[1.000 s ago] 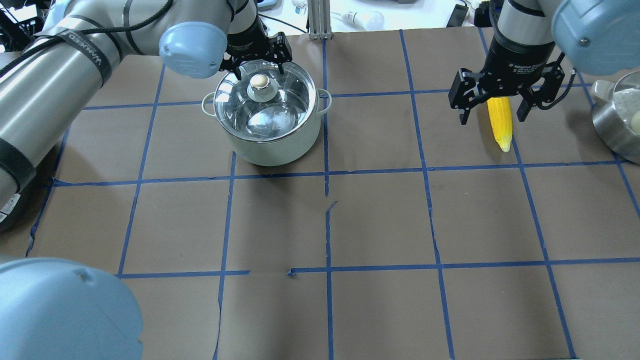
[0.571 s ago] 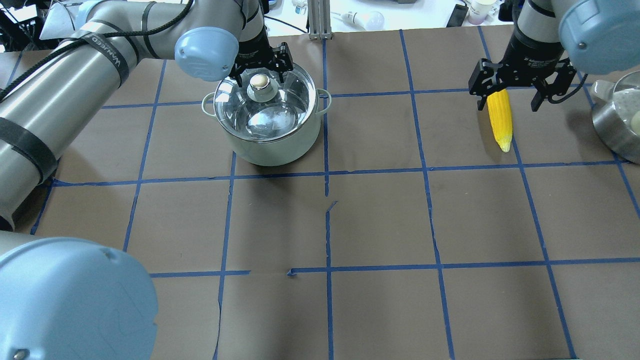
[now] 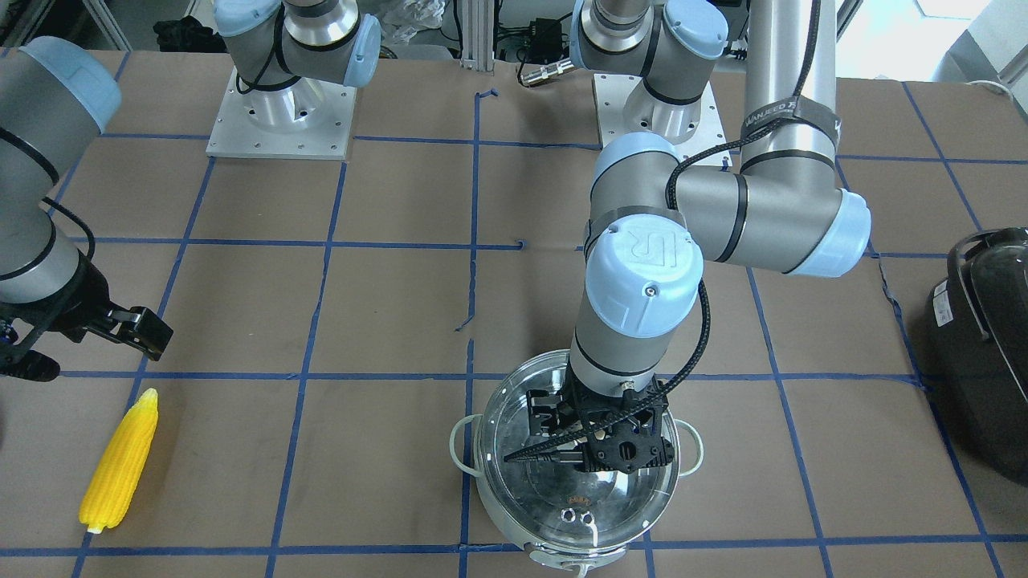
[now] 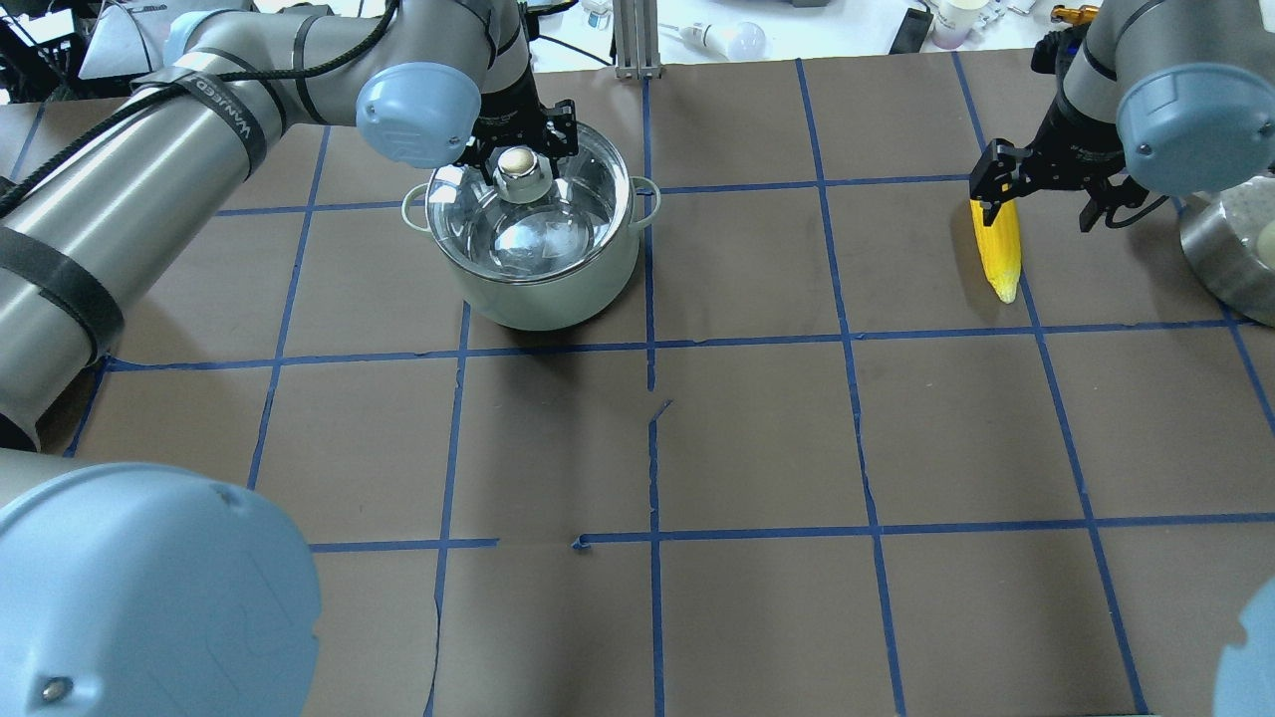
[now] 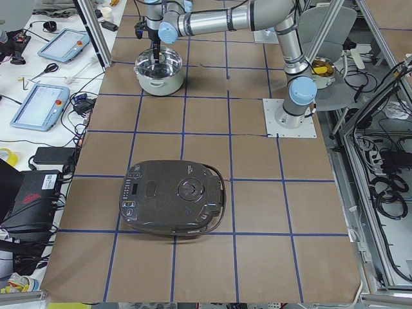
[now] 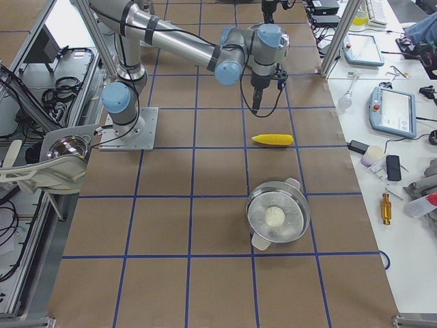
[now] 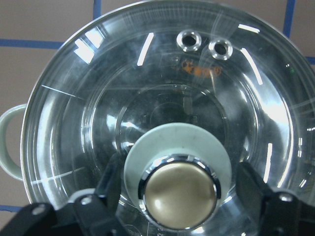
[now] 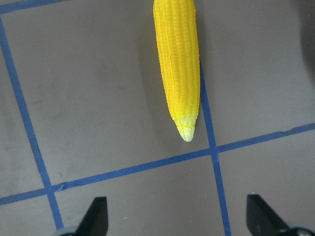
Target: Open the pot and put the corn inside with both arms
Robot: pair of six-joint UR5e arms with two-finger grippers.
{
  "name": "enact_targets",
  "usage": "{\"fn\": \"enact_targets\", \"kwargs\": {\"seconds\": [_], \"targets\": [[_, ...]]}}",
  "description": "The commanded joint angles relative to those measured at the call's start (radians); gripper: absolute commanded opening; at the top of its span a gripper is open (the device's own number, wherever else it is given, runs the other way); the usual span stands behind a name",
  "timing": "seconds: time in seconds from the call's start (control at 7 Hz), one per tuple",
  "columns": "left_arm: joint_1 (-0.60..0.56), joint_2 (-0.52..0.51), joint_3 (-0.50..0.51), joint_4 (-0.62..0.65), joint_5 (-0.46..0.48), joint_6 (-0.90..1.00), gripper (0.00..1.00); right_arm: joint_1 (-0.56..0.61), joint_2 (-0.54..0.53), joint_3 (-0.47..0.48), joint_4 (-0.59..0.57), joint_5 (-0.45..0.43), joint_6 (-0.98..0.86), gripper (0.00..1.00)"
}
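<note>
The glass lid (image 7: 162, 93) is much wider than my open fingers, so my left gripper should next grab the lid by its narrow brass-topped knob (image 7: 180, 195) to open the pot.
The steel pot (image 4: 543, 274) stands just left of centre with its glass lid (image 4: 558, 214) on. My left gripper (image 4: 520, 151) is open and down over the lid. Its fingers (image 7: 106, 184) stand on either side of the brass-topped knob (image 7: 179, 194) with small gaps. The yellow corn (image 4: 999, 249) lies flat on the table at the far right, its tip towards the robot. My right gripper (image 4: 1038, 221) is open and empty, hovering above the corn. In the right wrist view the corn (image 8: 178, 64) lies ahead of the spread fingertips (image 8: 96, 216).
A second steel pot (image 4: 1230, 254) with something white in it stands right of the corn, close to the right arm. A large black appliance (image 3: 980, 353) sits at the table's left end. White benches with devices (image 6: 392, 109) run behind the far edge.
Both grippers have come down. The left sank towards the lid and now straddles the knob. The right sank towards the corn and shifted right. Both stayed open.
</note>
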Motion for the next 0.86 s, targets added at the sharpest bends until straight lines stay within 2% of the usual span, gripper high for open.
{"fn": "enact_targets", "kwargs": {"seconds": [0.0, 0.29, 0.43, 0.57, 0.71], "targets": [[0.0, 0.011, 0.0, 0.0, -0.005, -0.003, 0.44, -0.021, 0.064, 0.006, -0.105, 0.003, -0.002, 1.0], [0.0, 0.017, -0.002, -0.008, -0.005, 0.003, 0.27, -0.061, 0.12, 0.006, -0.182, 0.015, -0.007, 1.0], [0.005, 0.028, 0.009, -0.011, -0.005, 0.005, 0.25, -0.063, 0.141, -0.002, -0.21, 0.053, -0.01, 1.0], [0.009, 0.06, 0.03, -0.052, -0.005, 0.005, 0.25, -0.065, 0.187, -0.005, -0.276, 0.055, -0.01, 1.0], [0.038, 0.079, 0.069, -0.154, -0.008, 0.024, 0.25, -0.065, 0.248, -0.01, -0.326, 0.055, -0.011, 1.0]]}}
